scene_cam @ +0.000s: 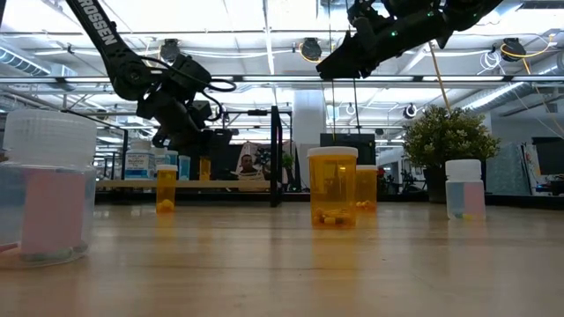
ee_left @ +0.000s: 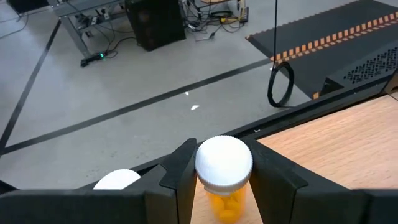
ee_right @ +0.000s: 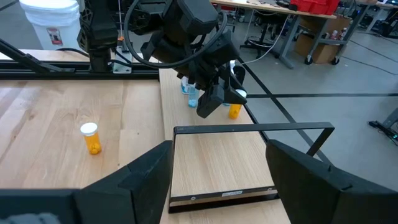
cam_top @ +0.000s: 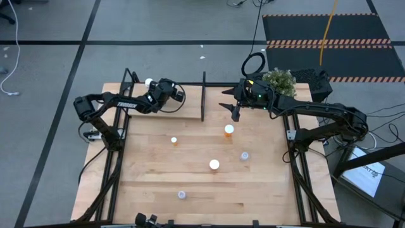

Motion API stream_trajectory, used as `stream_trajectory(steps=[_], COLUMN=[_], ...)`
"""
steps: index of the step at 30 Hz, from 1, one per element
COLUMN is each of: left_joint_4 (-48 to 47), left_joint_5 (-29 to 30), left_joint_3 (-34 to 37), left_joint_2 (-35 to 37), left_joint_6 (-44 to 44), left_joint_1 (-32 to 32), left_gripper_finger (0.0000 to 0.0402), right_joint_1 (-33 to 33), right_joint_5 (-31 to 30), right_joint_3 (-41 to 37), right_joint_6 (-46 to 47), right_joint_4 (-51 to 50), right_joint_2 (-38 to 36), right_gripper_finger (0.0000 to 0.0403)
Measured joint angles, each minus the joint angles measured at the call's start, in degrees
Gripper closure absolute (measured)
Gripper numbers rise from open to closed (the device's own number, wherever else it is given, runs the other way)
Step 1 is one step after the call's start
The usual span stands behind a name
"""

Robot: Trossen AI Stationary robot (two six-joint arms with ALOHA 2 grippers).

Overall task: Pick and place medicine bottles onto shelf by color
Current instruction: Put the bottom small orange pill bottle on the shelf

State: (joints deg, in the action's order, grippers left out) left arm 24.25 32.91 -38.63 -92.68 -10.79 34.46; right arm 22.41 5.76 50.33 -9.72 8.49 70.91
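The orange bottle (ee_left: 227, 205) is low over the shelf plank (ee_left: 202, 208) in the left wrist view and would stand, so my left gripper needs to let go of it now.
My left gripper (cam_top: 176, 95) is over the shelf (cam_top: 190, 109), shut on an orange bottle with a white cap (ee_left: 224, 168). A white cap (ee_left: 117, 181) shows beside it on the shelf, and pale blue bottles (ee_right: 189, 93) stand to its left. My right gripper (cam_top: 232, 107) is open and empty above the open tabletop, right of the black divider (cam_top: 203, 95). On the table stand three orange bottles (cam_top: 174, 140) (cam_top: 228, 130) and two pale blue bottles (cam_top: 244, 156) (cam_top: 181, 194). My left gripper pinches the orange bottle between its two fingers at the white cap (ee_left: 205, 177), one finger on each side. The bottle is upright, its orange body (ee_right: 234, 111) below the fingers. Whether its bottom stands on the shelf plank, I cannot tell.
A potted plant (cam_top: 279, 81) stands at the table's far right corner, behind my right arm. Black frame posts (cam_top: 128, 79) rise at the shelf's ends. The tabletop (cam_top: 190, 171) lies between the loose bottles and the near edge.
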Motion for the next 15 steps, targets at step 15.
stream_trajectory(steps=[15], left_joint_4=[-1.09], left_joint_5=[-0.58], left_joint_3=[-0.02], left_joint_2=[0.0], left_joint_6=[0.09], left_joint_1=[0.02], left_gripper_finger=[0.027], right_joint_1=[0.0], right_joint_5=[0.0], right_joint_3=[0.0], right_joint_6=[0.0], right_joint_4=[-0.02], right_joint_2=[0.0], right_gripper_finger=[0.015])
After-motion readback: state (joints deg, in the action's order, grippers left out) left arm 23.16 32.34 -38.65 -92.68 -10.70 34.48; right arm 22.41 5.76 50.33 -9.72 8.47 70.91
